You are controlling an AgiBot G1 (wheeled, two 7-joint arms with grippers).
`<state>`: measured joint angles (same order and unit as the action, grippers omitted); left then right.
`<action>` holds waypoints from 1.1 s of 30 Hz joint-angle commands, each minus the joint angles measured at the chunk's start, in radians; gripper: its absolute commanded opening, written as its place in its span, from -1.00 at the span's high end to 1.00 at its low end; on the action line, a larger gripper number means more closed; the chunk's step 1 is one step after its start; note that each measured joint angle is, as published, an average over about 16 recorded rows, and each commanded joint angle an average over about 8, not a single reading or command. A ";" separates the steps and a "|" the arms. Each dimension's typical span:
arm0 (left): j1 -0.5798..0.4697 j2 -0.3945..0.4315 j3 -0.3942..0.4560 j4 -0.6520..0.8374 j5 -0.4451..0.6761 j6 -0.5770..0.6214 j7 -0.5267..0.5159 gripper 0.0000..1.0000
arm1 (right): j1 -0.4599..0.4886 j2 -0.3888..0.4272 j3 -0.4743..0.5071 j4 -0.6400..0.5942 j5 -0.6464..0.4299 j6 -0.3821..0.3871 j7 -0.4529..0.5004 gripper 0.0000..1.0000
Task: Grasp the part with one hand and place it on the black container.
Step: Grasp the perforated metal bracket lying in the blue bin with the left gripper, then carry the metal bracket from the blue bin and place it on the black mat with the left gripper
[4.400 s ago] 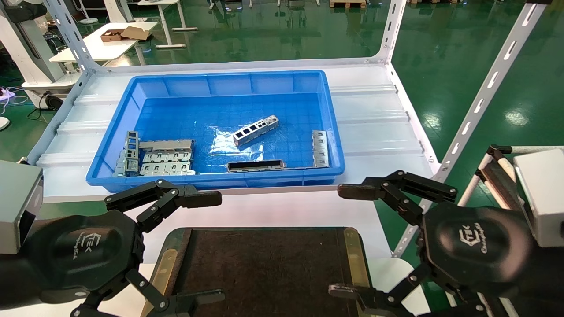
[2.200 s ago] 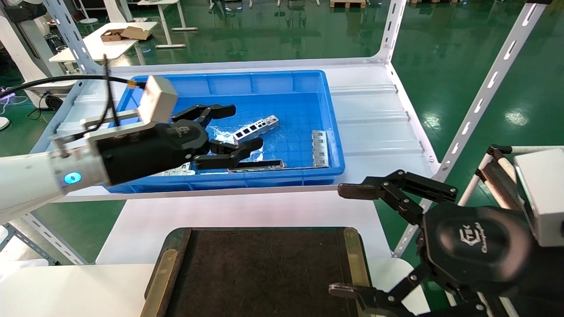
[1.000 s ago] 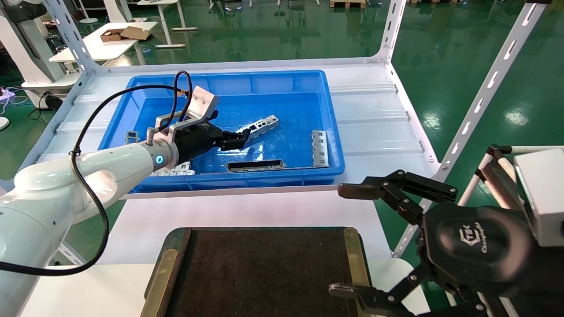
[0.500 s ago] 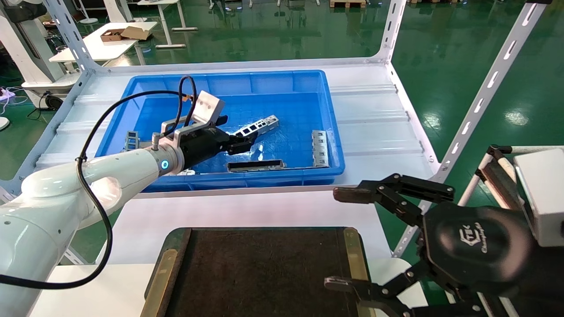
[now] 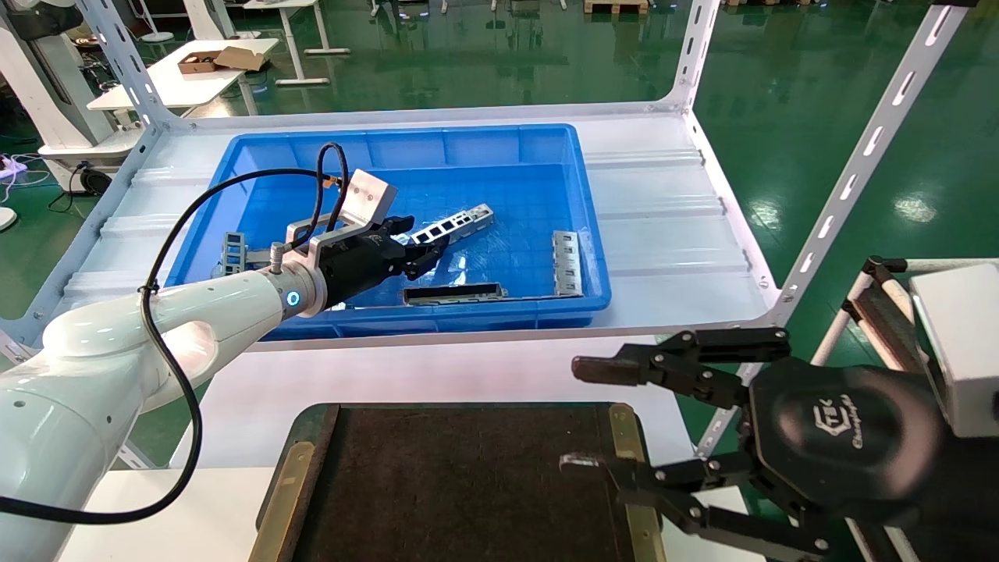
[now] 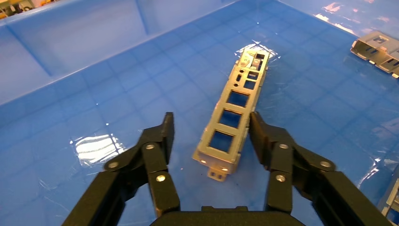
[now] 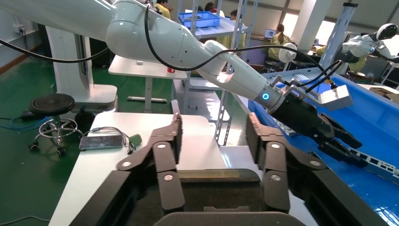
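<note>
Next, my left gripper grabs the part's long sides (image 5: 427,234) (image 6: 226,129) beside the big square cut-outs, as the part is slim across but far longer than the open fingers.
The part (image 5: 453,224), a slim silver-grey bar with square cut-outs, lies slanted on the floor of the blue bin (image 5: 406,148). My left gripper (image 5: 425,246) reaches into the bin and is open, its fingers on either side of the part's near end. In the left wrist view the part (image 6: 235,117) lies between the fingers of the left gripper (image 6: 211,123); one finger is against its side, the other stands apart. The black container (image 5: 460,484) lies at the table's front. My right gripper (image 5: 576,415) is open and empty over its right edge, as the right wrist view (image 7: 214,125) also shows.
A dark-faced flat bar (image 5: 453,293) lies by the bin's front wall. A grey slotted plate (image 5: 567,263) lies at the bin's right, more plates (image 5: 234,254) at its left. White slotted rack posts (image 5: 851,179) stand to the right.
My left arm went from the table's front into the bin, and its fingers came around the part's near end. My right gripper's fingers moved closer together over the container's right edge.
</note>
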<state>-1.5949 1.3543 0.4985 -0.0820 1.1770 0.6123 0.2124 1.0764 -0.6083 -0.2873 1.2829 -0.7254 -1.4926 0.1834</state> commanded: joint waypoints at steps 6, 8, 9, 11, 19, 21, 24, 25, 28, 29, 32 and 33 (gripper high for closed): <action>0.002 0.000 0.010 -0.005 -0.004 -0.002 -0.012 1.00 | 0.000 0.000 0.000 0.000 0.000 0.000 0.000 1.00; 0.003 0.000 0.012 -0.006 -0.007 -0.002 -0.017 1.00 | 0.000 0.000 -0.001 0.000 0.000 0.000 0.000 1.00; 0.003 0.000 0.013 -0.006 -0.009 -0.001 -0.020 1.00 | 0.000 0.000 -0.001 0.000 0.000 0.000 0.000 1.00; 0.003 0.000 0.013 -0.008 -0.014 0.001 -0.028 1.00 | 0.000 0.000 -0.001 0.000 0.001 0.000 0.000 1.00; -0.016 -0.005 0.016 -0.019 -0.032 0.024 -0.053 1.00 | 0.000 0.001 -0.001 0.000 0.001 0.001 -0.001 1.00; -0.025 -0.010 0.015 -0.023 -0.038 0.047 -0.058 1.00 | 0.000 0.001 -0.001 0.000 0.001 0.001 -0.001 1.00; -0.038 -0.024 0.012 -0.031 -0.050 0.112 -0.063 1.00 | 0.000 0.001 -0.002 0.000 0.001 0.001 -0.001 1.00; -0.041 -0.031 0.011 -0.035 -0.054 0.146 -0.063 1.00 | 0.000 0.001 -0.002 0.000 0.001 0.001 -0.001 1.00; -0.045 -0.065 0.007 -0.052 -0.068 0.286 -0.060 1.00 | 0.000 0.001 -0.002 0.000 0.001 0.001 -0.001 1.00; -0.045 -0.078 0.005 -0.057 -0.073 0.337 -0.058 1.00 | 0.000 0.001 -0.002 0.000 0.001 0.001 -0.001 1.00; -0.043 -0.118 0.003 -0.072 -0.085 0.484 -0.053 1.00 | 0.000 0.001 -0.002 0.000 0.001 0.001 -0.001 1.00; -0.041 -0.130 0.002 -0.076 -0.088 0.526 -0.052 1.00 | 0.000 0.001 -0.002 0.000 0.002 0.001 -0.001 1.00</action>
<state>-1.6338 1.2270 0.5038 -0.1573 1.0948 1.1092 0.1552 1.0769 -0.6073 -0.2895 1.2829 -0.7239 -1.4916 0.1823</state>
